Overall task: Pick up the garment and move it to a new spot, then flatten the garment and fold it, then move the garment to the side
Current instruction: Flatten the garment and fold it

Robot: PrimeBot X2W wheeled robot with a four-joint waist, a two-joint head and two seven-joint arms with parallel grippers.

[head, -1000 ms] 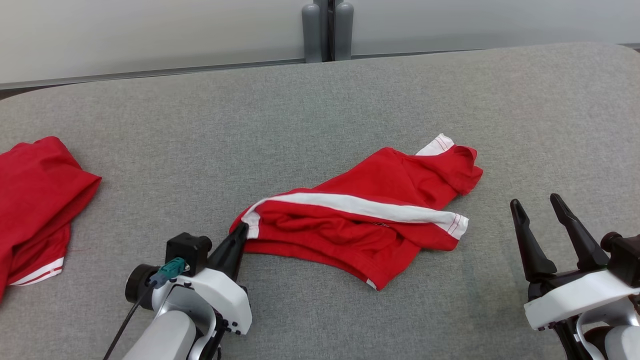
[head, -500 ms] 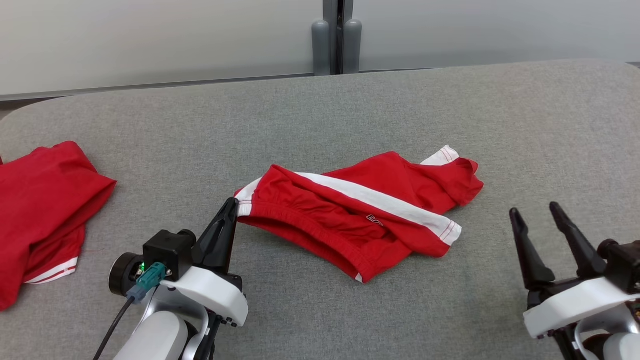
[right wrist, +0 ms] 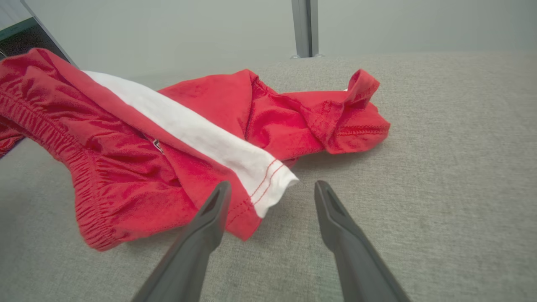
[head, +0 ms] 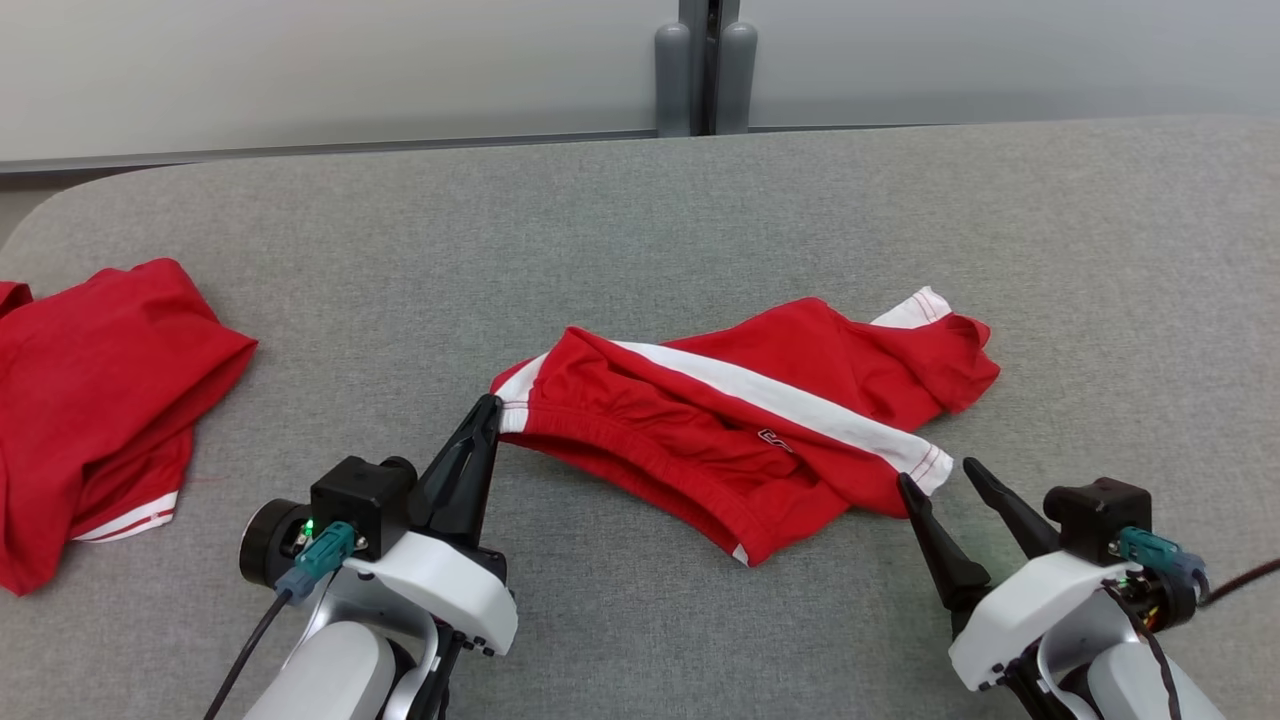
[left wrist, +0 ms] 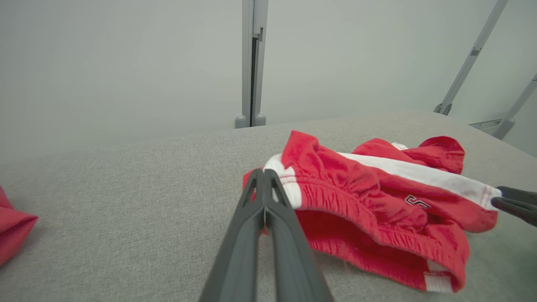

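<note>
The shorts (head: pixel 708 444) need to be lifted to a new spot for flattening, so my right gripper should grab them by the white stripe's hem corner (head: pixel 926 468) next.
The garment (head: pixel 760 410) is a pair of red shorts with a white side stripe, lying crumpled mid-table. My left gripper (head: pixel 487 408) is shut on the waistband corner at the garment's left end, holding it slightly raised. The left wrist view shows the closed fingertips (left wrist: pixel 263 176) pinching the white-and-red waistband edge of the garment (left wrist: pixel 369 205). My right gripper (head: pixel 938 478) stands open just in front of the white stripe's hem corner. In the right wrist view that hem of the garment (right wrist: pixel 268 184) lies between and just beyond the spread right gripper (right wrist: pixel 270 188).
A second red garment (head: pixel 90 400) with white trim lies at the table's left edge. The grey fabric table (head: pixel 640 230) stretches back to a pale wall with a grey post (head: pixel 705 65). Open cloth surface lies behind and right of the shorts.
The camera has shifted. My right gripper has moved in toward the garment's white hem corner, staying open. The left gripper, still shut on the waistband, has raised and spread that end.
</note>
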